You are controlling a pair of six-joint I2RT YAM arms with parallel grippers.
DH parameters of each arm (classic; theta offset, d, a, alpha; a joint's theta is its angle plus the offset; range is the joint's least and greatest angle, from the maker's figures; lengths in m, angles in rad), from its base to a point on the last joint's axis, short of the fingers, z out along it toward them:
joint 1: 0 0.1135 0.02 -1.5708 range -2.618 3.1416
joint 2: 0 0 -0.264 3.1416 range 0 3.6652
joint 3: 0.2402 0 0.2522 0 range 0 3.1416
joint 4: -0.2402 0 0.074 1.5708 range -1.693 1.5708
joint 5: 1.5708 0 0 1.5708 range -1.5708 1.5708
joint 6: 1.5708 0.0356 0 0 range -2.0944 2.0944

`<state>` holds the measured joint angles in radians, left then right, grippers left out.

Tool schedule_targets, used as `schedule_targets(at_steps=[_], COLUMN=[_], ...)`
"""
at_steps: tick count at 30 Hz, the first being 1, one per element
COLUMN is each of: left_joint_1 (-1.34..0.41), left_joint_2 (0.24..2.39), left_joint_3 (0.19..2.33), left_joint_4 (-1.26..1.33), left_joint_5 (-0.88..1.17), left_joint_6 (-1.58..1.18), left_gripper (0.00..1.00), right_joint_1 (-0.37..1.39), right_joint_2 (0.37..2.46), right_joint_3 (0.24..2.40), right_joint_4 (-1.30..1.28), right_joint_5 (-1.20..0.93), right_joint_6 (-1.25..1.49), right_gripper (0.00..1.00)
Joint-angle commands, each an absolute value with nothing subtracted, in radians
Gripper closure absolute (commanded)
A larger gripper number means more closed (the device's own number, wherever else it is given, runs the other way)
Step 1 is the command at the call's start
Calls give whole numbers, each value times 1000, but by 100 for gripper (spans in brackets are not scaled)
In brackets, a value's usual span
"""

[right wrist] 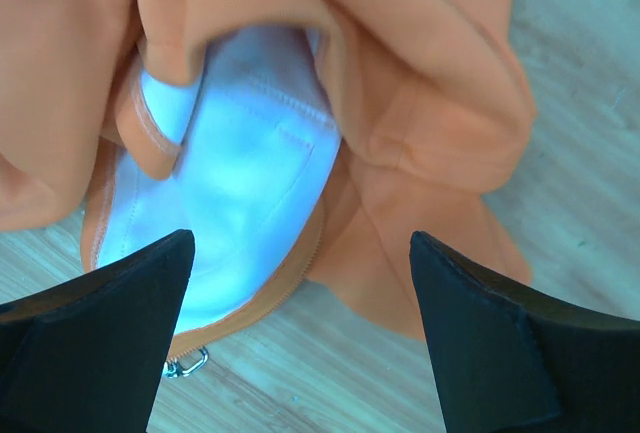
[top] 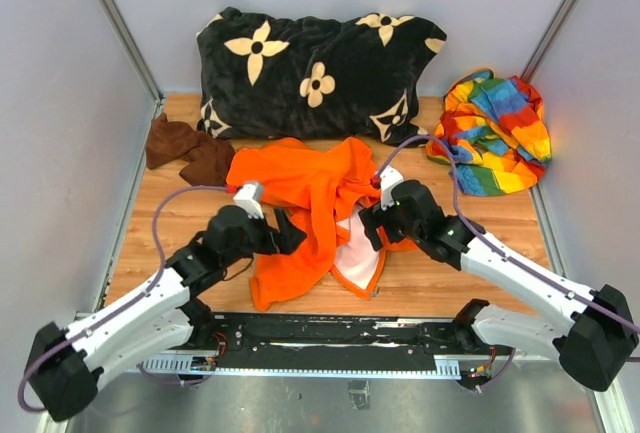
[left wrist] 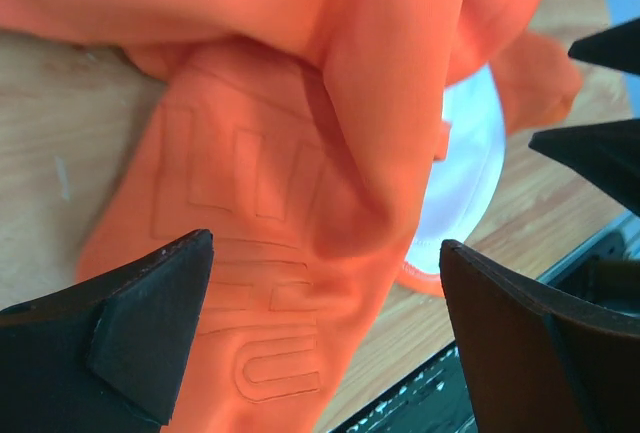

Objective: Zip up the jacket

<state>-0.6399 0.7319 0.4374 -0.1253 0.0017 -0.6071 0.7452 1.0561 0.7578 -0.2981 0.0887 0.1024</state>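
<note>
My left gripper is to spread the orange jacket [top: 300, 198] for zipping, so it should next grip the jacket's fold beside the embossed lettering. That fold is opposite the lining.
The orange jacket [top: 300, 198] lies crumpled in the middle of the wooden table, its pale lining [top: 355, 238] turned up at the front. My left gripper [top: 290, 231] is open just above its left part, with embossed lettering [left wrist: 250, 253] below the jaws. My right gripper [top: 372, 225] is open above the jacket's right edge. In the right wrist view the lining [right wrist: 240, 193], the orange zipper strip [right wrist: 250, 303] and a small metal zipper pull [right wrist: 187, 363] show between the fingers. Neither gripper holds anything.
A black pillow with cream flowers [top: 320, 73] lies at the back. A rainbow-striped cloth [top: 495, 133] sits at the back right, a dark brown cloth [top: 190, 153] at the back left. Grey walls close in the table [top: 470, 263].
</note>
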Motion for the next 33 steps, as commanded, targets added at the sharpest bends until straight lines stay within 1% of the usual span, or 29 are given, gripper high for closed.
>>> schedule_targets(at_steps=[1,5,10,15,17,18,19,20,21,22,24,25,28,29,31,33], left_joint_1=[-810,-899,-947,-958,-958,-958,-957,-953,-944,-928,-894,-878,-824,-809,-781,-749], left_joint_2=[849,990,1130,1260,1302,1318,1338,1352,1364,1376,1383,1380,1338,1319,1274,1227], left_joint_3=[437,473,504,536,551,554,554,554,558,570,592,599,612,618,637,664], left_joint_4=[29,96,190,228,234,245,260,279,281,271,242,232,200,187,148,99], left_joint_5=[-205,-292,-302,-336,-344,-343,-344,-342,-333,-319,-299,-295,-272,-268,-277,-286], left_joint_6=[-649,-645,-645,-622,-609,-603,-594,-584,-578,-573,-563,-554,-526,-516,-497,-480], left_gripper=[1,1,1,1,2,4,7,15,25,35,52,58,80,87,98,100], right_joint_1=[733,732,732,733,733,733,733,733,733,732,731,730,728,728,726,719], right_joint_2=[1047,1063,1123,1188,1209,1217,1220,1216,1210,1198,1163,1140,1062,1028,978,938], right_joint_3=[671,620,587,548,546,547,549,548,548,545,542,540,540,540,545,557], right_joint_4=[-190,-128,-59,19,29,27,26,21,13,0,-31,-48,-107,-126,-166,-206], right_joint_5=[72,54,29,29,21,19,21,29,47,69,106,118,161,180,218,264], right_joint_6=[217,251,303,337,338,336,333,328,324,321,308,299,272,264,247,236], right_gripper=[10,10,11,17,22,27,32,37,43,53,70,77,95,99,99,99])
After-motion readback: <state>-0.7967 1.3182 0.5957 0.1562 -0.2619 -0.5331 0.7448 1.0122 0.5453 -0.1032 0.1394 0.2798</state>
